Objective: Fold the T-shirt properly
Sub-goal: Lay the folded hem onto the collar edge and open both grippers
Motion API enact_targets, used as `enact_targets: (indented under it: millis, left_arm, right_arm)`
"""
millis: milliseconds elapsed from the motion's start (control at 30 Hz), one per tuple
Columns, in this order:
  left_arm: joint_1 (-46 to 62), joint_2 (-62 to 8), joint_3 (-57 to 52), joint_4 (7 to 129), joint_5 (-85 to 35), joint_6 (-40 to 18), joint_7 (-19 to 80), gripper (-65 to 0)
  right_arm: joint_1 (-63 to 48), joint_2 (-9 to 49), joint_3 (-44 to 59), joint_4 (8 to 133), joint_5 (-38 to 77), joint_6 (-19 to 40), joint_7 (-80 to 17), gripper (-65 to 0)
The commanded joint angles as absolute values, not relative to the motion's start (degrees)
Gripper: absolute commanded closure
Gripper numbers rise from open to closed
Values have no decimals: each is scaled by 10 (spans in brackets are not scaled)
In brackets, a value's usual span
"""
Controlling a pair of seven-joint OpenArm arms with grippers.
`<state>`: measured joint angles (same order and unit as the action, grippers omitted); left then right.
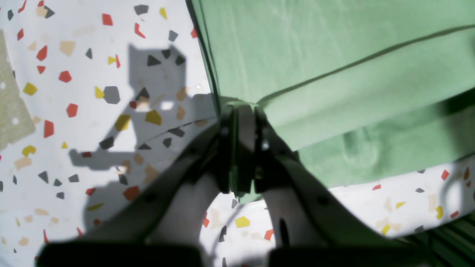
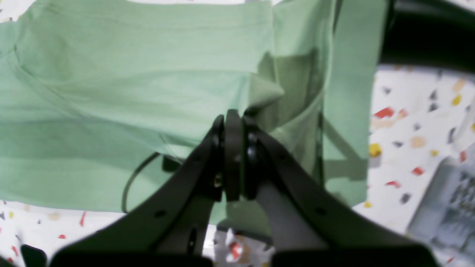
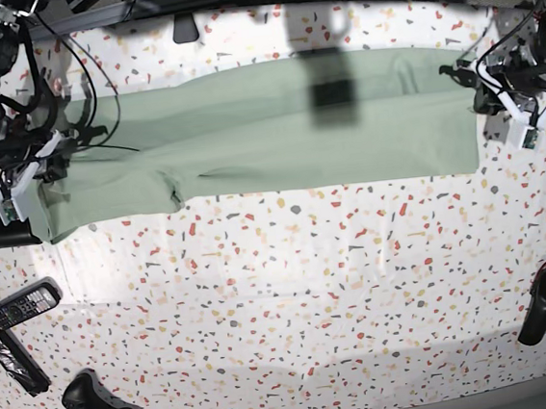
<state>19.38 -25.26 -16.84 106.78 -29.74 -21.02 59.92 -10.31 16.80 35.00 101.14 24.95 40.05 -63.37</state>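
My left gripper opens now, since the folded edge in its fingers lies along the flat green layer and the T-shirt (image 3: 276, 132) would stay folded.
The pale green T-shirt (image 3: 276, 132) lies stretched in a long folded band across the far half of the terrazzo table (image 3: 291, 290). My left gripper (image 1: 241, 108) is shut on the shirt's corner, where a folded edge meets the table; in the base view that gripper (image 3: 478, 98) is at the band's right end. At the left end, my right gripper (image 2: 233, 114) is pinched shut on bunched fabric of the T-shirt (image 2: 130, 74), and it shows in the base view (image 3: 51, 160) as well. The T-shirt (image 1: 334, 74) fills the upper right of the left wrist view.
A remote control (image 3: 19, 306) and a black strip (image 3: 7, 351) lie at the left edge. A black game controller (image 3: 99, 403) sits near the front left. A dark oblong object (image 3: 540, 306) rests at the right edge. Cables and arm bases crowd both far corners.
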Motion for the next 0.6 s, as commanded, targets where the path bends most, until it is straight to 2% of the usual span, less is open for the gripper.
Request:
enact_targets:
  millis: [0,67,100,167,233,300,467,567]
  left_arm:
    - [191,-260,-172,1079,-300,-210,596,0]
    - [191,-260,-172,1079,-300,-210,609,0]
    - [191,-260,-172,1079,-300,-210,616,-22]
    - [191,-260,-172,1079,-300,-209,628,-152]
    - [191,-260,-172,1079,-300,-209,632,-264]
    - [191,-260,-172,1079,-300,-209,632,-323]
    - [190,-261,-172,1079,-253,-205,596,-331]
    - [182,-261,-172,1081,-178,-140,591,-331]
  right_arm:
    - [-97,173,354,1022,260,400,-633,0]
    - [-102,164,353,1022,260,400,-635,-102]
    - [-106,159,353,1022,260,400,-633,-159]
    - [-123,153,353,1022,260,400,-631,-246]
    - [-143,148,354,1022,257,400,-630,-302]
    - [-163,148,354,1022,251,400,-630,-314]
    - [-168,150,378,1022,221,388,-610,-313]
    - [-145,151,418,1022,221,366,-588,-313]
